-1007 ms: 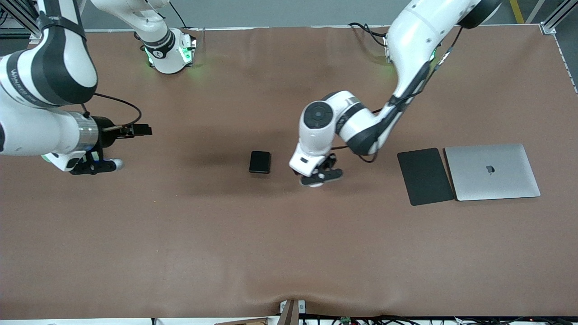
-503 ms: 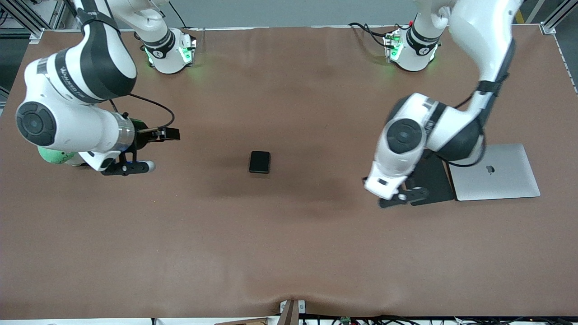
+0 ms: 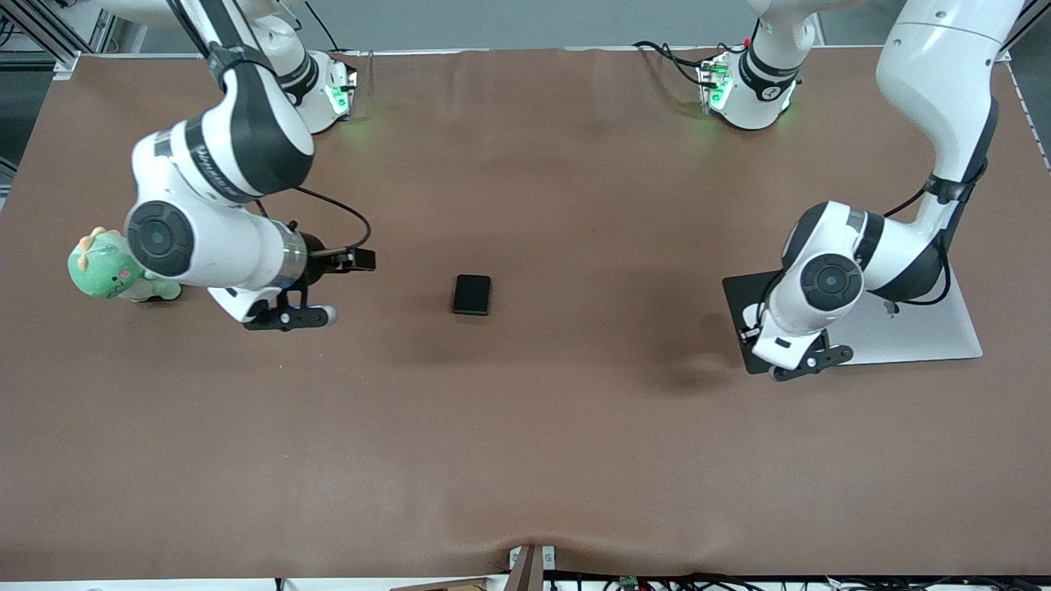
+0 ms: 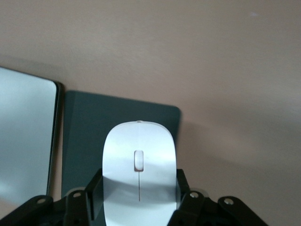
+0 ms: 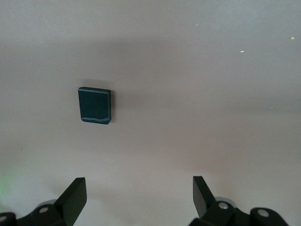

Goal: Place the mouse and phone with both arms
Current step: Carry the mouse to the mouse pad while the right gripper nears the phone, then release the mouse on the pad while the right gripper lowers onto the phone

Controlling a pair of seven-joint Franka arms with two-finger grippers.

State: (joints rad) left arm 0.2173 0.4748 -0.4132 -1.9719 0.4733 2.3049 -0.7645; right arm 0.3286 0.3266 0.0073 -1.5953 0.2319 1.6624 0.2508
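The white mouse (image 4: 139, 174) hangs above the black mouse pad (image 4: 89, 134), so it is too early to release; my left gripper lowers the mouse first.
The white mouse (image 4: 139, 174) is clamped between the fingers of my left gripper (image 4: 138, 200). It hangs over the black mouse pad (image 4: 89, 136). In the front view that gripper (image 3: 800, 359) is over the pad's (image 3: 739, 300) nearer edge, and the arm hides most of the mouse. The black phone (image 3: 472, 294) lies flat at the table's middle; it also shows in the right wrist view (image 5: 95, 105). My right gripper (image 3: 287, 316) is open and empty over bare table, between the phone and the right arm's end. Its fingers (image 5: 75, 197) stand wide apart, short of the phone.
A closed silver laptop (image 3: 920, 328) lies beside the mouse pad toward the left arm's end, also in the left wrist view (image 4: 26, 141). A green plush toy (image 3: 103, 267) sits near the right arm's end of the table. The brown table surface (image 3: 525, 443) is smooth near the front edge.
My left arm has carried the mouse from beside the phone to over the mouse pad. My right arm has swung from the table's end toward the phone, uncovering the plush toy.
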